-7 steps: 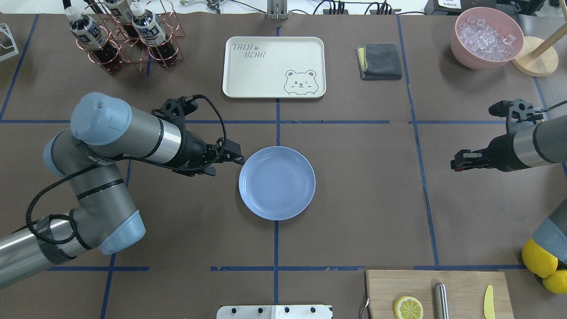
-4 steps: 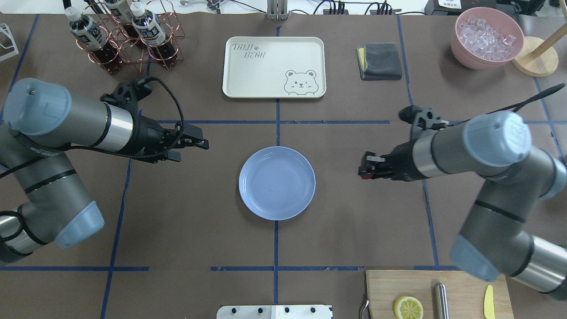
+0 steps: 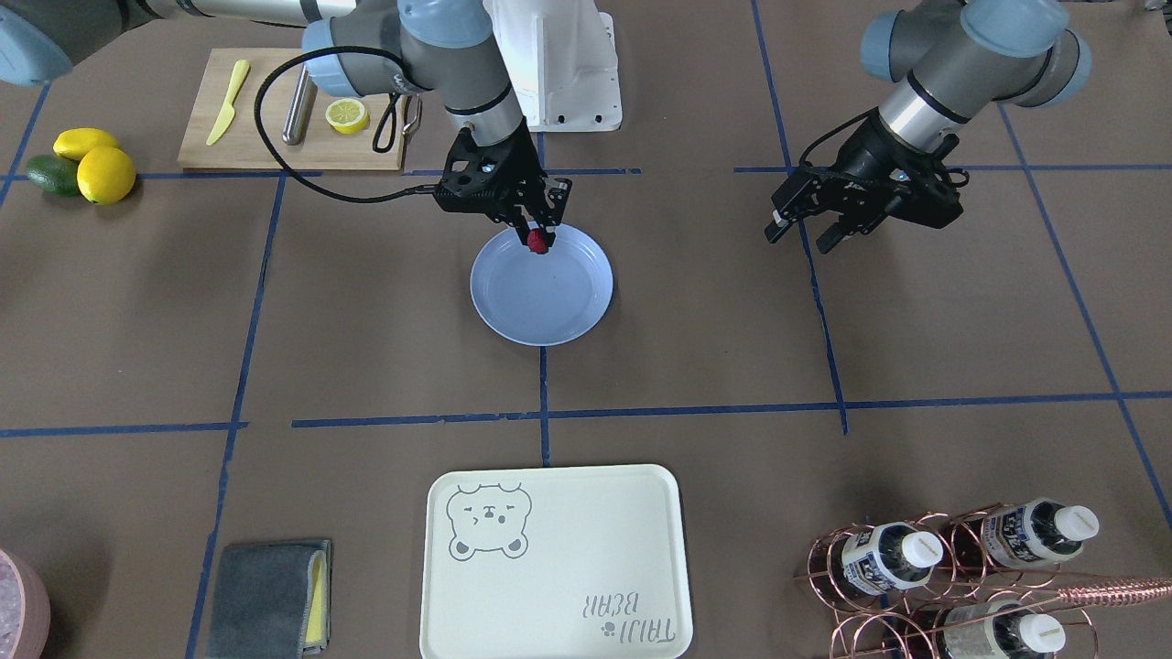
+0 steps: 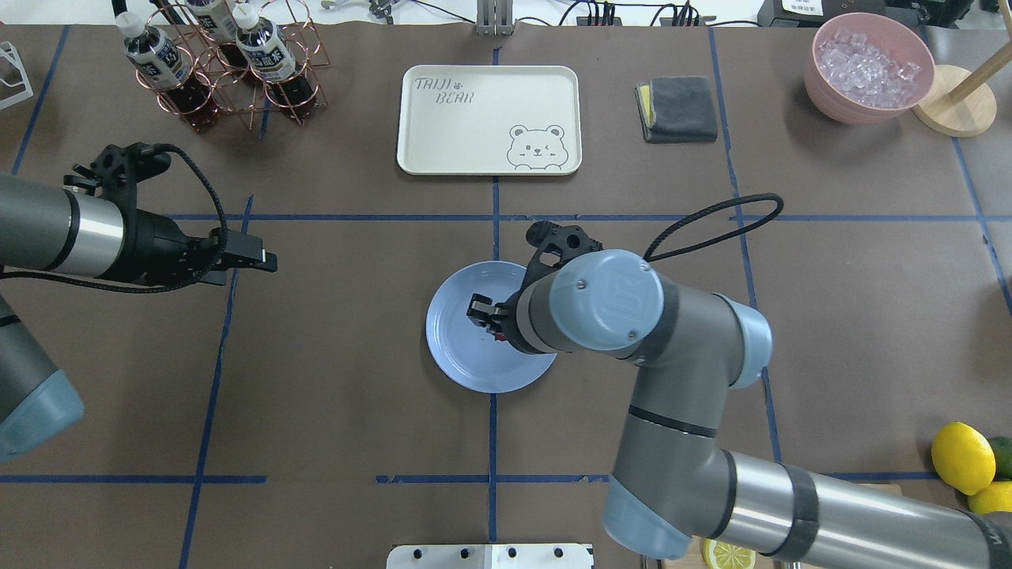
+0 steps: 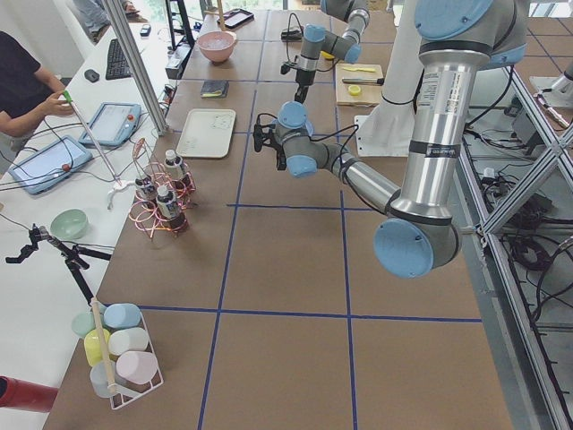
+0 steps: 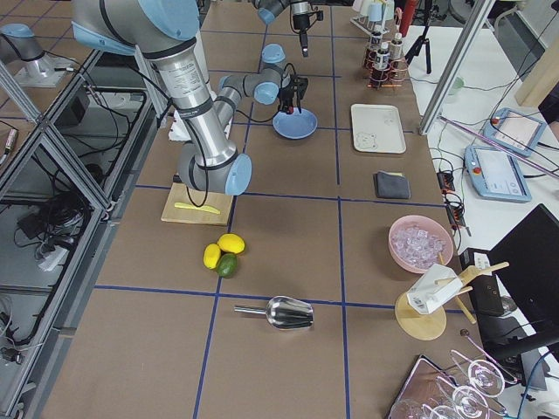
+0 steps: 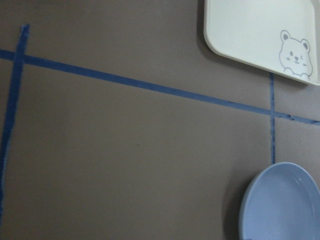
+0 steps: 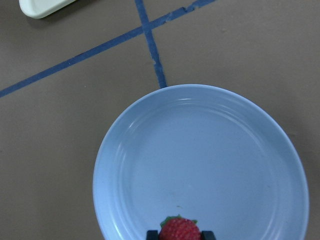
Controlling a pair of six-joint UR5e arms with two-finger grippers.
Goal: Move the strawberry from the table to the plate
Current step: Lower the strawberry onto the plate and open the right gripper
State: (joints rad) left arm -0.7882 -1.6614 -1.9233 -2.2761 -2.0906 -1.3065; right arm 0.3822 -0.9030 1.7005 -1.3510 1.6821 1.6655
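Note:
The strawberry (image 3: 538, 241) in my right gripper's fingers hangs above the plate's middle (image 3: 541, 286), so it needs to come down about 6 cm first, before its release.
The small red strawberry (image 3: 538, 241) is pinched between the fingers of my right gripper (image 3: 539, 232), which is shut on it. It hangs over the light blue plate (image 3: 549, 302), above the middle of the plate. The right wrist view shows the strawberry (image 8: 179, 230) at the bottom edge, over the plate (image 8: 200, 160). From overhead, my right gripper (image 4: 486, 314) reaches over the plate (image 4: 458, 352) and its wrist hides most of the fruit. My left gripper (image 4: 265, 259) hovers open and empty over the table (image 4: 356, 395), well left of the plate.
A cream bear tray (image 4: 489, 118) lies beyond the plate. A copper bottle rack (image 4: 229, 63) stands far left. A grey cloth (image 4: 676, 109) and a pink bowl of ice (image 4: 868, 67) are far right. Lemons (image 4: 962, 458) and a cutting board (image 3: 265, 137) sit at my right.
My right arm has swept in from the right edge to over the plate, carrying the strawberry. My left arm has drawn back leftward, away from the plate's rim.

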